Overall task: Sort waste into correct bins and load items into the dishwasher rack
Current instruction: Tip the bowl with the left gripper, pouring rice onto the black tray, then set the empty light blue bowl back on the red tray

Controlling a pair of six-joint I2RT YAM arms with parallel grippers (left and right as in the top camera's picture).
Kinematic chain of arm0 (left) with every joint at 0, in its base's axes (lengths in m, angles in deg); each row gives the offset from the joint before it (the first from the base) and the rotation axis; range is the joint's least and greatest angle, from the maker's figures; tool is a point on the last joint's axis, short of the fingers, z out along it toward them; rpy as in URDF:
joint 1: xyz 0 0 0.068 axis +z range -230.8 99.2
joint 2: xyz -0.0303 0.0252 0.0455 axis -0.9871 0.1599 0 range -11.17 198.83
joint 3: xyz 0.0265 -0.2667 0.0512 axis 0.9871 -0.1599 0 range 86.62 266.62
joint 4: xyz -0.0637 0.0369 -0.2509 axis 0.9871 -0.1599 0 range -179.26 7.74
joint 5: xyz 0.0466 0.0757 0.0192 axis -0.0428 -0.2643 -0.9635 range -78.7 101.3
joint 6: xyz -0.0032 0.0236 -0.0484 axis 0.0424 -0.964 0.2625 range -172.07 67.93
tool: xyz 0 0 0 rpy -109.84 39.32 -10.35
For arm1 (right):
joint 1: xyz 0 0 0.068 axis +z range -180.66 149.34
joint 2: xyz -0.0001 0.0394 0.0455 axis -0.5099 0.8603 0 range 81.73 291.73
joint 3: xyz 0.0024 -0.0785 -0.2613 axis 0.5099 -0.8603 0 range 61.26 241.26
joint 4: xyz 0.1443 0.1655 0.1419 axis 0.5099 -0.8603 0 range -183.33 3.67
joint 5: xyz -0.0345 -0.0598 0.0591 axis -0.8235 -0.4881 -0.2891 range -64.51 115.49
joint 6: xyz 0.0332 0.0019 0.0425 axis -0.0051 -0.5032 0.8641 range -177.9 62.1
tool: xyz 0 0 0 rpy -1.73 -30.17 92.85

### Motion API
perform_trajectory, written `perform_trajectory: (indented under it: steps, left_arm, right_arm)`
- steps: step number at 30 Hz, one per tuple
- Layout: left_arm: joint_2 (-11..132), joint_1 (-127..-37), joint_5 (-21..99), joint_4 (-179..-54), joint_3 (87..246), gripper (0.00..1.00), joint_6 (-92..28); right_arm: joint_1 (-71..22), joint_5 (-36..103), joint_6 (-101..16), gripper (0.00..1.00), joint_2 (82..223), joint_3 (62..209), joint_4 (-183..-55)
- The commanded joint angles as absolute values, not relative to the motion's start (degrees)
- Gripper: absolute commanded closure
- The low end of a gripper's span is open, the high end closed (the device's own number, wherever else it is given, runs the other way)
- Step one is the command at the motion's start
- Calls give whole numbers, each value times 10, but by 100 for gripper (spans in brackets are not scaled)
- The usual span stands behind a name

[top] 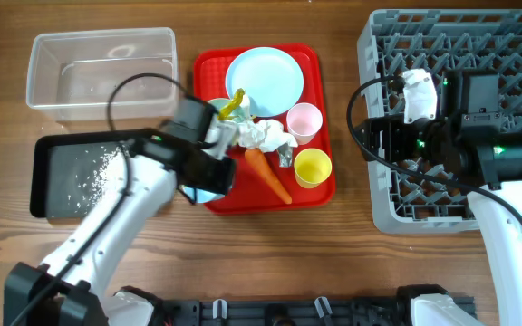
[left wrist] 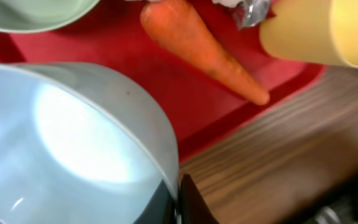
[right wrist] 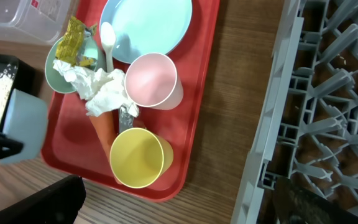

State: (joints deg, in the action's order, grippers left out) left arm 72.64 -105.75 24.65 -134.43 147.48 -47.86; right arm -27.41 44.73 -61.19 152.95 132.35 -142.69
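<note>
My left gripper should lower the pale blue bowl about 6 cm and move it about 3 cm to the right, to the red tray's free corner beside the carrot, before it lets go. The bowl still hangs short of that corner.
My left gripper (top: 208, 172) is shut on the rim of a pale blue bowl (left wrist: 67, 143), tilted at the red tray's front-left corner. Beside it lie the orange carrot (top: 268, 174), crumpled tissue (top: 263, 134) and a foil wrapper (right wrist: 126, 115). A yellow wrapper (top: 234, 104) sits in the second bowl (right wrist: 61, 62), with the white spoon (right wrist: 106, 40) next to it. The plate (top: 264, 81), pink cup (top: 304, 122) and yellow cup (top: 313, 167) stand on the tray. My right gripper (top: 370, 136) hangs open and empty at the left edge of the dishwasher rack (top: 460, 204).
The clear tub (top: 102, 68) stands at the back left. In front of it the black tray (top: 53, 195) holds scattered rice grains (top: 107, 167). The red tray (top: 211, 68) lies between the bins and the rack, with a strip of wooden table on each side.
</note>
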Motion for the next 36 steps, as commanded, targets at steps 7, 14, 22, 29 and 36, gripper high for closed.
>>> perform_trajectory:
  steps: [7, 14, 22, 29, 36]
  left_arm:
    - [833, -1183, 82, -1288, 1476, 96, -361]
    - [834, -1178, 82, -1286, 1491, 57, -349]
    - [793, -1149, 82, -1334, 1578, 46, -318]
    - [780, -1039, 82, -1307, 1583, 37, -354]
    - [856, -992, 82, -1187, 1583, 39, -369]
  right_arm:
    - [-272, 443, -622, 0, 1535, 1335, -1430]
    - [-272, 443, -622, 0, 1535, 1335, -1427]
    - [-272, 443, -623, 0, 1535, 1335, -1425]
    - [-272, 443, -623, 0, 1535, 1335, -1417]
    - [-272, 443, -622, 0, 1535, 1335, -1421]
